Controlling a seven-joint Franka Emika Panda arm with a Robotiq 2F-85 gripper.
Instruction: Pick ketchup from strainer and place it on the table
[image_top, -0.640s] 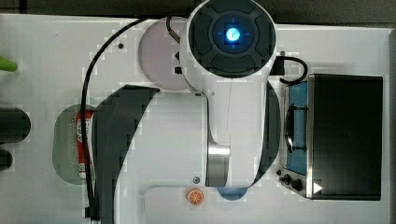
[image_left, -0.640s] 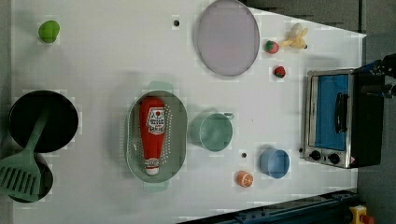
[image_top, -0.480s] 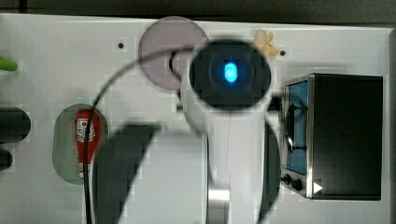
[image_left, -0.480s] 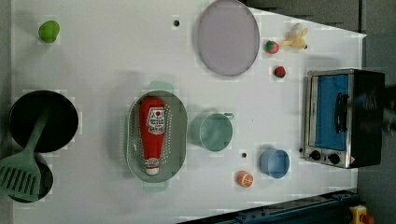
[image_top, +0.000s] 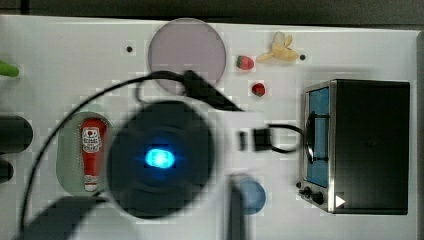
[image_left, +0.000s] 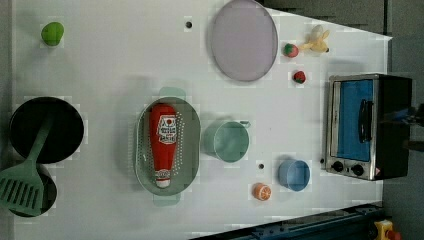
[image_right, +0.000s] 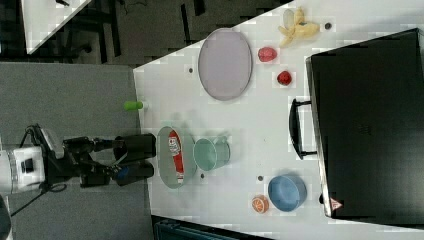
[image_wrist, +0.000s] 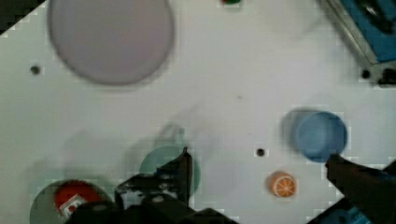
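I will next grip the ketchup by its red body between label and cap (image_left: 162, 156) to lift it from the strainer onto the table.
The ketchup (image_left: 163, 142), a small red bottle with a white label, lies lengthwise in the pale green strainer (image_left: 190, 140) on the white table (image_left: 125, 50). In the top view the ketchup (image_top: 93, 147) shows just to the left of my blurred arm (image_top: 160, 157), which covers the cup beside the strainer (image_top: 70, 165). In the wrist view my gripper (image_wrist: 259, 161) is open, high above the table, with nothing between its fingers (image_wrist: 182, 168). One finger overlaps the green cup (image_wrist: 161, 163); the ketchup (image_wrist: 70, 200) lies beyond it, apart from the gripper.
A green cup (image_left: 227, 141) stands right beside the strainer. Past it are a blue bowl (image_left: 294, 175), an orange slice (image_left: 261, 191) and a toaster oven (image_left: 367, 125). A lilac plate (image_left: 243, 40), strawberries (image_left: 290, 50) and a banana (image_left: 317, 40) lie further off. A black pan with a spatula (image_left: 45, 130) sits on the strainer's other side.
In the top view my arm has swung from the upper middle down toward the lower left, closer to the strainer. The ketchup and strainer have not moved.
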